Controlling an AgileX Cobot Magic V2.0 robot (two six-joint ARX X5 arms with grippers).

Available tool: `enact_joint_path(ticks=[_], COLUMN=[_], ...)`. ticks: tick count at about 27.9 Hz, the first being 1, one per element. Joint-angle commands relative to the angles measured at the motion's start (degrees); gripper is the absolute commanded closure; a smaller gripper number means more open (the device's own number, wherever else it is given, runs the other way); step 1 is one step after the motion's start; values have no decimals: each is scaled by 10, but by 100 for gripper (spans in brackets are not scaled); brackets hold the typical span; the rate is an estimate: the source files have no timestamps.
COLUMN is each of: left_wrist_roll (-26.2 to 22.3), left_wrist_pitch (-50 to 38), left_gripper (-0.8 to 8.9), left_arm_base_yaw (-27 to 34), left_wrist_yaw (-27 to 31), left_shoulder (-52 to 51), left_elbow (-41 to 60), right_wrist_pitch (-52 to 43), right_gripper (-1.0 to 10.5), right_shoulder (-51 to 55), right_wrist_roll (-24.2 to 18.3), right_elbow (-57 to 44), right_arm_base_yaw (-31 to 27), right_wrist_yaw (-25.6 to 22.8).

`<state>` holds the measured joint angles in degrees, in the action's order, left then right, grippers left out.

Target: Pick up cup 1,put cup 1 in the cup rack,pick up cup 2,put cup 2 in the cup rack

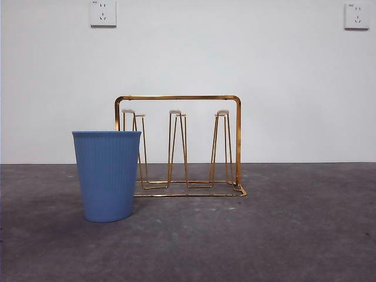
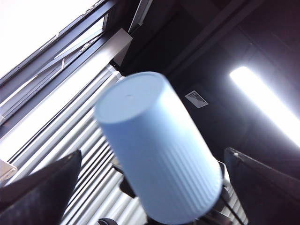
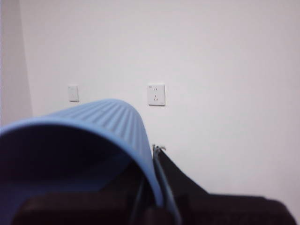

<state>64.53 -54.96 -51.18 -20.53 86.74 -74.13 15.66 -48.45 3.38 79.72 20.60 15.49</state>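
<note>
The second blue cup's opening has to stay free to slip over a peg of the cup rack, so I should next grab that cup with my left gripper by its base end (image 2: pixel 138 115).
One ribbed blue cup (image 1: pixel 107 176) stands upright on the table, in front of the left end of the gold wire cup rack (image 1: pixel 237 141); the rack's prongs are bare. No arm shows in the front view. My right gripper (image 3: pixel 152 187) is shut on the rim of a second blue cup (image 3: pixel 93 126), held on its side up off the table. My left gripper (image 2: pixel 150 157) points up at the ceiling with its jaws wide apart. A blue cup (image 2: pixel 154 140) hangs between them, base towards the camera, touching neither jaw. Dark parts sit at its mouth end.
The dark grey table (image 1: pixel 294 229) runs back to a white wall with two sockets (image 1: pixel 103 13) (image 1: pixel 356 16). In the left wrist view there are ceiling lights and window frames overhead.
</note>
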Motion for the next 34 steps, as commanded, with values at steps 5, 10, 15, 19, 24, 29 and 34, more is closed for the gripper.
enact_joint_path(ticks=[5,10,15,19,24,29,34], left_wrist_roll=[-18,-20,-20,-20,-20,-20,-20], left_wrist_pitch=[-2,-4,-4,-4,-5,-5,-5], left_gripper=[105,105,110,273,487,680,822], left_arm_base_yaw=[-2,-1,-1,-1,-2,-2,-1], left_wrist_yaw=[26,26,26,26,21,25,26], left_shoulder=[13,14,14,14,14,14,14], left_elbow=[0,0,0,0,0,0,0], right_wrist_pitch=[-3,-3,-5,-6,-7,10,35], right_gripper=[959,959,959,959,958,958,958], right_shoulder=[-19,-49,-70,-80,-80,-80,-81], right_wrist_roll=[17,29,25,8,5,4,-10], right_elbow=[-1,-1,-1,-1,-1,-1,-1], right_arm_base_yaw=[1,10,53,81,88,88,88], right_wrist_yaw=[23,45,37,7,-25,-28,-40])
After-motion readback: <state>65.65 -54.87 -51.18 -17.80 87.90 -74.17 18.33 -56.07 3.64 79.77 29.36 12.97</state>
